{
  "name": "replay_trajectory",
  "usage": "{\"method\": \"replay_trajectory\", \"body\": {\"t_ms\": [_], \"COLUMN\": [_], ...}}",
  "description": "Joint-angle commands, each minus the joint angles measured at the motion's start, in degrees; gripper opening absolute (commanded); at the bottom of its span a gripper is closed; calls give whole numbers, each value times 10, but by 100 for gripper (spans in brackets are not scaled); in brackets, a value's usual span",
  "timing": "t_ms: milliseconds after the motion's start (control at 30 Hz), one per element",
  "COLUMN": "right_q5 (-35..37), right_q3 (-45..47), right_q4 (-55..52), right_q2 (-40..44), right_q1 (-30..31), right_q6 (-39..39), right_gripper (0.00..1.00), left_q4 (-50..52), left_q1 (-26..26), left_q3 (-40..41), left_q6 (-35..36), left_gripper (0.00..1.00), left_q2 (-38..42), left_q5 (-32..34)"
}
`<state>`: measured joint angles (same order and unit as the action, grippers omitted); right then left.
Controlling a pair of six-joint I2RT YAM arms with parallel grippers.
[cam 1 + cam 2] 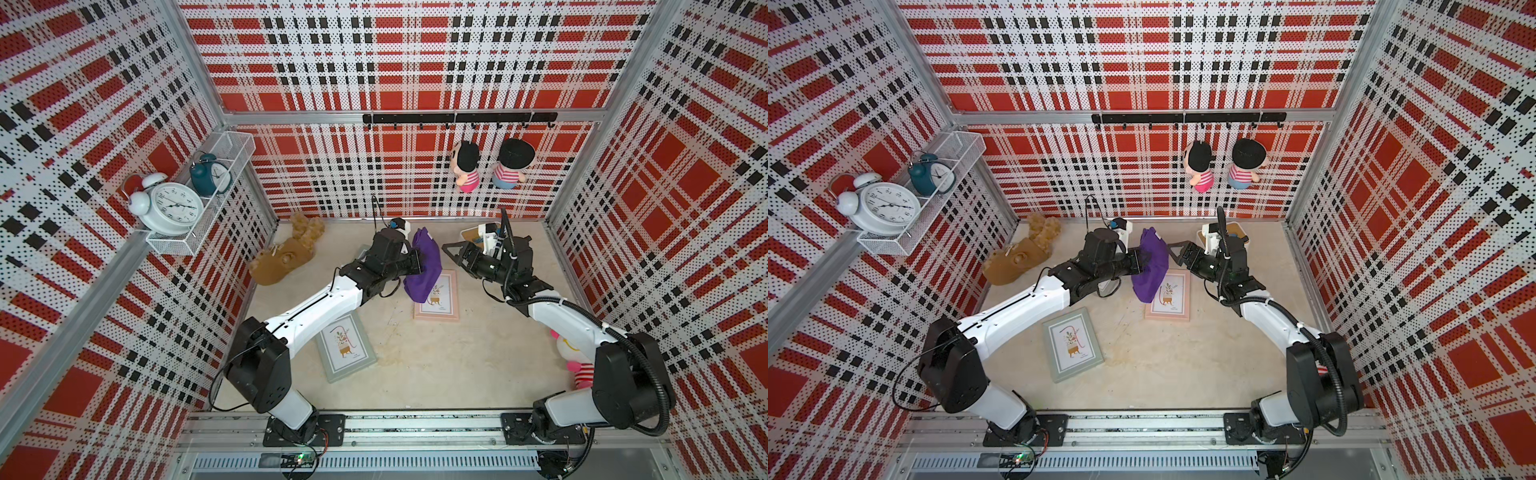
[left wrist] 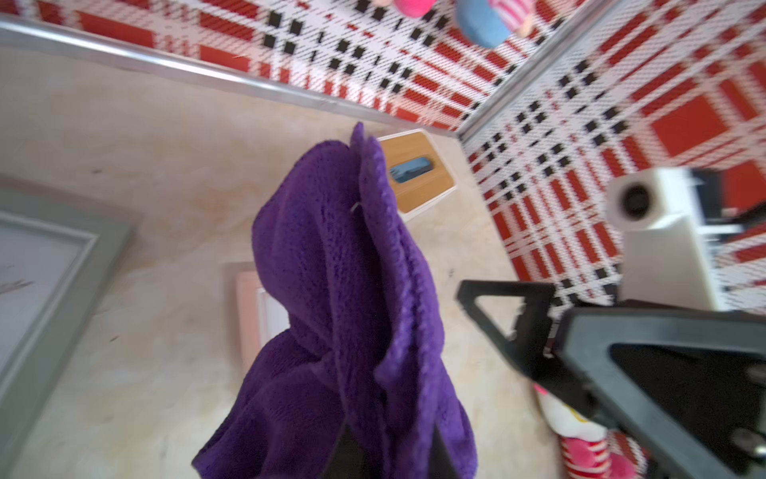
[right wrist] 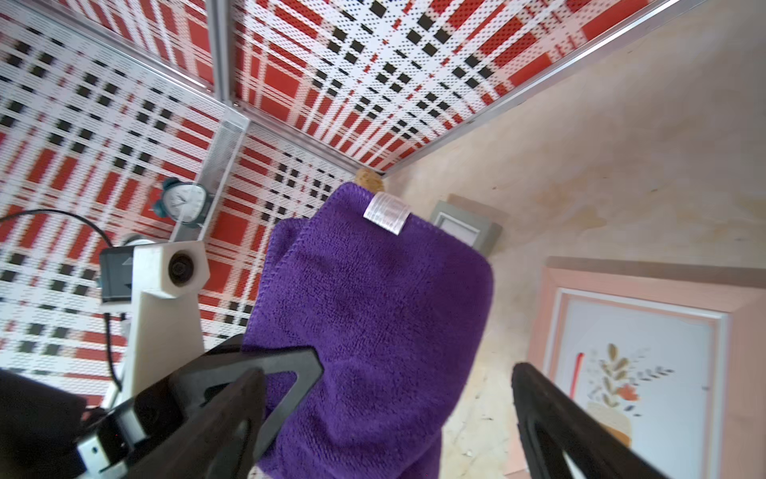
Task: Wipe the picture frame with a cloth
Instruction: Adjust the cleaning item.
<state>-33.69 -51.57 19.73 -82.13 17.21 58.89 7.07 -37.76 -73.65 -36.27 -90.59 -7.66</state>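
Note:
My right gripper needs to grab the purple cloth next by its free folds near the white tag. That will leave loose cloth to wipe the frame.
My left gripper is shut on the purple cloth and holds it up off the table; its jaws sit buried in the folds in the left wrist view. The cloth hangs bunched, its white tag at the top. Its lower end hangs in the air above the pink picture frame, which lies flat. My right gripper is open just right of the cloth, holding nothing.
A grey-green frame lies at the front left, and another grey frame is partly under my left arm. A brown plush toy lies back left, a wooden-lidded box back right and a pink-white plush by the right wall.

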Motion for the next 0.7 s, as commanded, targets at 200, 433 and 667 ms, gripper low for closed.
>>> {"method": "replay_trajectory", "body": {"t_ms": [200, 433, 667], "right_q5": [-59, -88, -76], "right_q3": [-11, -3, 4], "right_q4": [186, 302, 320], "right_q2": [-40, -74, -72], "right_q1": [-4, -4, -5], "right_q6": [226, 296, 287], "right_gripper": [94, 71, 30], "left_q4": [-145, -146, -139], "left_q1": [-14, -16, -16], "left_q3": [-14, -16, -2], "left_q6": [-75, -78, -69], "left_gripper": [0, 0, 1], "left_q2": [-19, -33, -27], "left_q5": [-82, -97, -103]}}
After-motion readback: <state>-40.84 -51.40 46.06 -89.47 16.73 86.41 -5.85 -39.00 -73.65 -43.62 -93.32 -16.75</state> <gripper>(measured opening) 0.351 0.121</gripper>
